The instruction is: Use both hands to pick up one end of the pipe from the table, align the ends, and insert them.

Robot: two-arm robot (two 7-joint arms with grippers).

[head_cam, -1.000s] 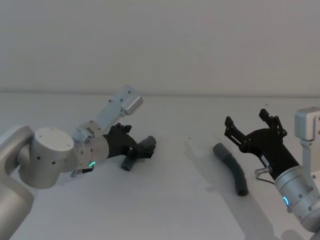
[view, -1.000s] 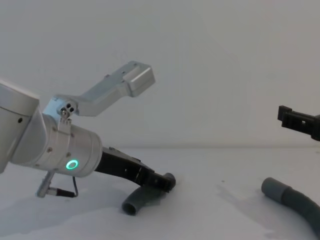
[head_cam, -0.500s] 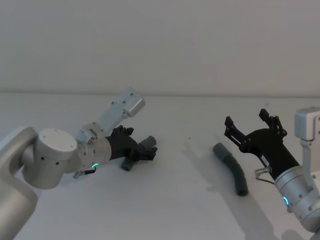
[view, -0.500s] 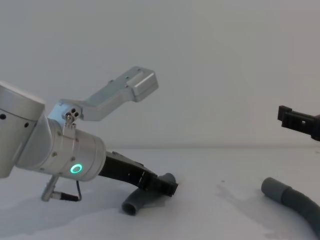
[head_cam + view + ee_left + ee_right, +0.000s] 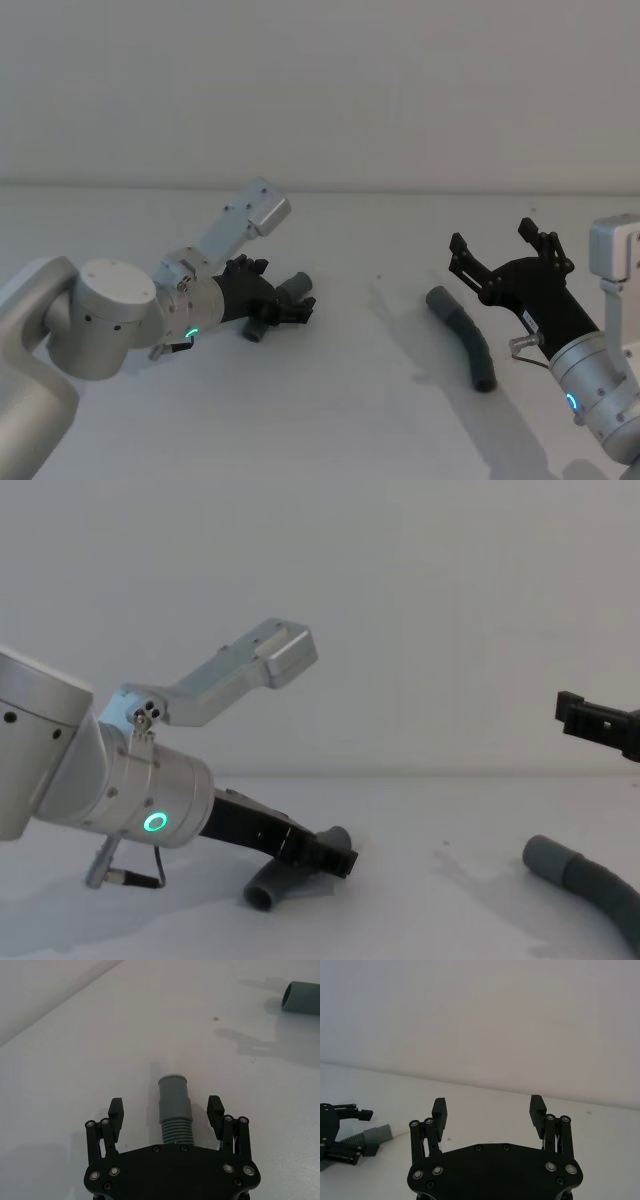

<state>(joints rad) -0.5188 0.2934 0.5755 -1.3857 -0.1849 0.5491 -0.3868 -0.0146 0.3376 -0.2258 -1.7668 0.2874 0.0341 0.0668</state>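
My left gripper needs to hold the short pipe by its cuff where the ribs begin [image 5: 175, 1116], so that the short pipe's white tip [image 5: 172, 1079] stays free to join.
The short curved pipe [image 5: 299, 287] lies on the white table [image 5: 350, 410], left of centre. My left gripper [image 5: 283, 307] is low over it and open, one finger on each side of the ribbed part just behind the smooth cuff [image 5: 173, 1091], not closed on it. The longer pipe [image 5: 466, 337] lies to the right, its open end [image 5: 301, 996] pointing toward the left arm. My right gripper [image 5: 495, 240] hangs open above the table, just right of that piece, holding nothing. From the side, the short pipe [image 5: 266, 890] rests under the left gripper [image 5: 338, 860].
A plain wall rises behind the table's far edge. The stretch of table [image 5: 440, 900] between the two pipe pieces is bare. A small dark speck [image 5: 216, 1018] marks the surface.
My left gripper has crept a little forward along the short pipe, its wrist shifting right. The right gripper and the longer pipe have not moved.
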